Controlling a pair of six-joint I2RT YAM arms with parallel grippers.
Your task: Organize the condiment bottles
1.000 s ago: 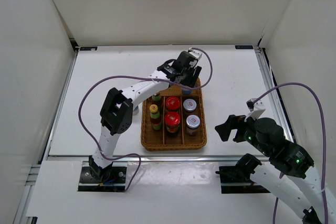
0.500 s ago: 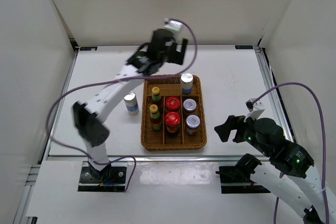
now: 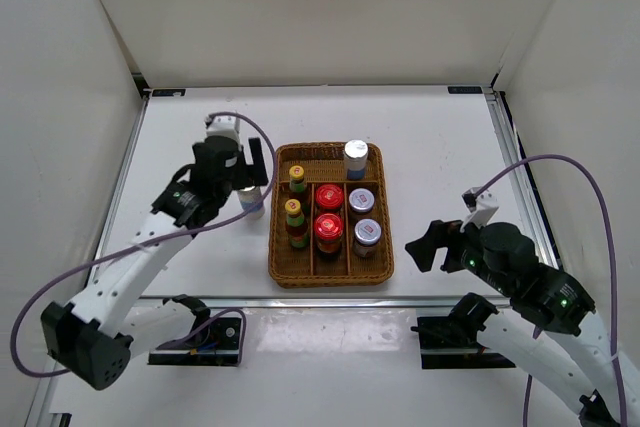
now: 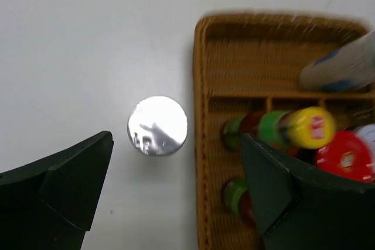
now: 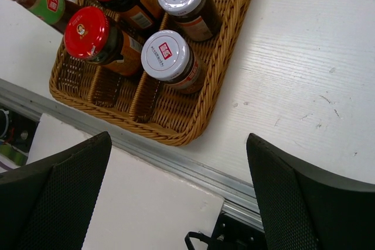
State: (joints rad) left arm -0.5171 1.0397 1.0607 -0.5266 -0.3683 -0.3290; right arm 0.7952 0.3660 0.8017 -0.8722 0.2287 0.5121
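Observation:
My left gripper reaches the loose bottle next and grabs its body below the silver cap (image 3: 249, 194) (image 4: 157, 126), to carry the bottle over to the back section of the tray.
The brown wicker tray (image 3: 330, 279) holds a silver-capped tall bottle (image 3: 356, 159) at its back right, two yellow-green-capped slim bottles (image 3: 297, 179) (image 3: 294, 215), two red-lidded jars (image 3: 329, 196) (image 3: 328, 226) and two grey-lidded jars (image 3: 361, 200) (image 3: 367, 233). A second silver-capped bottle (image 3: 250, 199) stands on the table left of the tray. My left gripper (image 3: 250, 169) hangs open above it. In the left wrist view its cap (image 4: 157, 126) lies just beyond my open left gripper (image 4: 176, 139). My right gripper (image 3: 430, 243) is open and empty, right of the tray.
White walls enclose the table on three sides. A metal rail (image 5: 193, 165) runs along the near edge just in front of the tray's front corner (image 5: 176, 136). The tray's left rim (image 4: 202, 86) is close to the loose bottle.
My left gripper has left the silver-capped bottle standing in the tray's back right corner. It has swung left and risen over the second silver-capped bottle. The right arm has not moved.

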